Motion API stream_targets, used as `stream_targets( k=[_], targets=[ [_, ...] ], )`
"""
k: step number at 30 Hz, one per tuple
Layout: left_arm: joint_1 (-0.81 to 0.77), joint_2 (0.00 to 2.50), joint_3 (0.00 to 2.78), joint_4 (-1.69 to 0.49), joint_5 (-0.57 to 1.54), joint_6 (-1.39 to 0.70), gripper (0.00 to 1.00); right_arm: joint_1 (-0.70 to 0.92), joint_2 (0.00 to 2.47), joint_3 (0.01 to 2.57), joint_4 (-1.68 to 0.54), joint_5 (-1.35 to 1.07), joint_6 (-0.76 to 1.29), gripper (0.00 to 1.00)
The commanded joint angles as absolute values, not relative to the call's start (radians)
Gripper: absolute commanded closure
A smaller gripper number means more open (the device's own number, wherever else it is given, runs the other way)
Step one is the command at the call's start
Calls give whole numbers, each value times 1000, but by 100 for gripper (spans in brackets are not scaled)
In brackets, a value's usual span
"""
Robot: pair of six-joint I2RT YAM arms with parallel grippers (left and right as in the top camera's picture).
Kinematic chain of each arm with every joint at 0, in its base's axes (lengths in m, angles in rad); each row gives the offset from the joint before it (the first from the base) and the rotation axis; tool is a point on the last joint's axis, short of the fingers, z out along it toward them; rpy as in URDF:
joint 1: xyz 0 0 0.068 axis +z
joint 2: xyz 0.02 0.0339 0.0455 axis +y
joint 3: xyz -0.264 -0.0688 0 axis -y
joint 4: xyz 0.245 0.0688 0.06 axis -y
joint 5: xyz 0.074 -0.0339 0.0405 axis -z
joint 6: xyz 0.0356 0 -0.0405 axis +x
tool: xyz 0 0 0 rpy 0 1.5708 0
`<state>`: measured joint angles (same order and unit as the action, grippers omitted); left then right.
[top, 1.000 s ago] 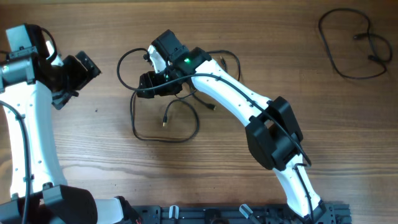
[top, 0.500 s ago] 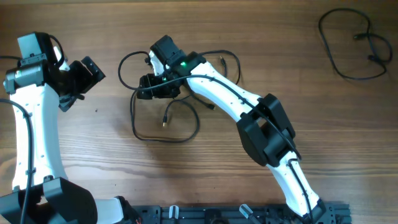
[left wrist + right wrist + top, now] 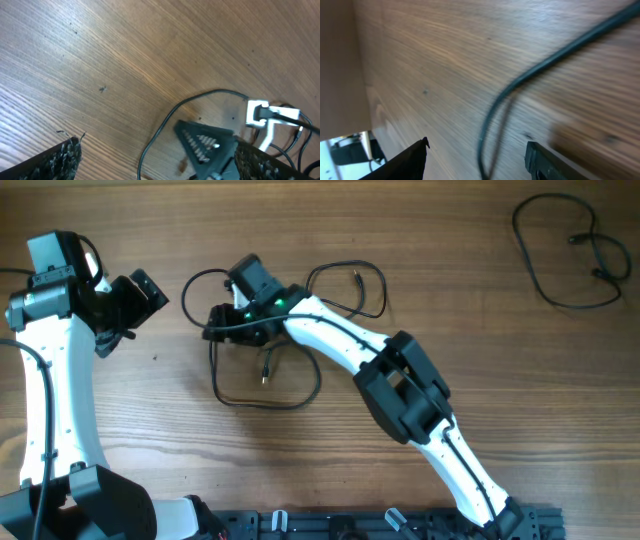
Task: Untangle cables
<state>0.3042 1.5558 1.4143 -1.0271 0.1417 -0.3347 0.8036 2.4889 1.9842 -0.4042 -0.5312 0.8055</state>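
Note:
My right fingers must lower or miss the black cable.
The cables (image 3: pixel 214 370) lie as a loose black tangle of loops on the wooden table, left of centre, with small plugs at the ends. My right gripper (image 3: pixel 215 320) is low at the tangle's left end. In the right wrist view its fingers (image 3: pixel 476 144) are open, with a blurred cable strand (image 3: pixel 495 112) running between them. My left gripper (image 3: pixel 140 292) hangs open and empty to the left of the tangle. Its wrist view (image 3: pixel 157 155) shows a cable loop (image 3: pixel 159 131) and the right gripper's finger (image 3: pixel 205 142).
A separate black cable (image 3: pixel 530 265) lies looped at the table's far right corner. The right arm (image 3: pixel 400 385) stretches diagonally across the table from the front edge. A dark rail (image 3: pixel 400 525) runs along the front.
My right gripper has slid left along the tangle, and the loops around it stayed in place. My left arm shifted slightly right, then stayed still.

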Motion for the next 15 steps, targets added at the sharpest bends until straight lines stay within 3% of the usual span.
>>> stream_targets(
  k=[1,8,12,15],
  targets=[
    [306,1558,1407,-1016,76,-319,0,835,2545,1987,-364,-497,909,35],
    [381,1558,1407,-1005,51,-325,0,878,2615,1987,-336,-432,934,37],
    [451,1558,1407,-1006,52,-353,0,881,2634,1987,-330,-376,939,57],
    [474,1558,1407,-1007,51,-352,0,880,2634,1988,-331,-337,802,81]
  ],
)
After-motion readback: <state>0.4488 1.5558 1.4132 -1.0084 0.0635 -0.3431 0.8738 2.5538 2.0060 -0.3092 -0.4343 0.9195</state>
